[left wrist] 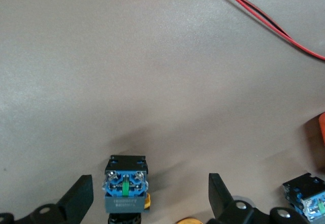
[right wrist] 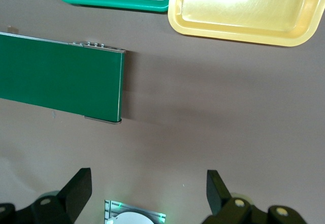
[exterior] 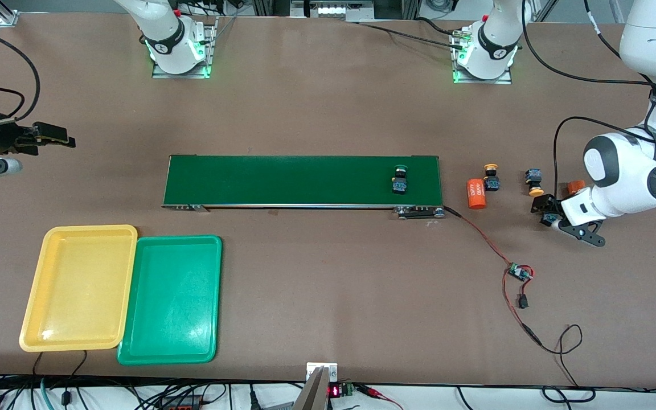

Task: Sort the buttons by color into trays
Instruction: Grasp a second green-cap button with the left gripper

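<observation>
My left gripper's fingers are above the button's blue body, which is seen in the gap between them but is still too low to grip, so it is too early to close. The left gripper lowers next.
My left gripper [exterior: 550, 218] is open and low over the table, toward the left arm's end, past the belt's end. A button [left wrist: 126, 191] lies below the gap between its fingers, touching neither; its cap is hidden. Two yellow-capped buttons [exterior: 492, 176] [exterior: 533, 181] lie on the table nearby. A green-capped button [exterior: 400, 177] sits on the dark green conveyor belt [exterior: 282, 179]. The yellow tray [exterior: 80, 285] and green tray [exterior: 171, 299] lie empty side by side, nearer the front camera. My right gripper [exterior: 60, 138] waits open and empty at the right arm's end of the table.
An orange cylinder [exterior: 476, 193] lies beside one yellow button, and another [exterior: 575, 185] lies by the left arm. A red and black wire with a small circuit board [exterior: 519, 272] runs from the belt's end toward the front camera.
</observation>
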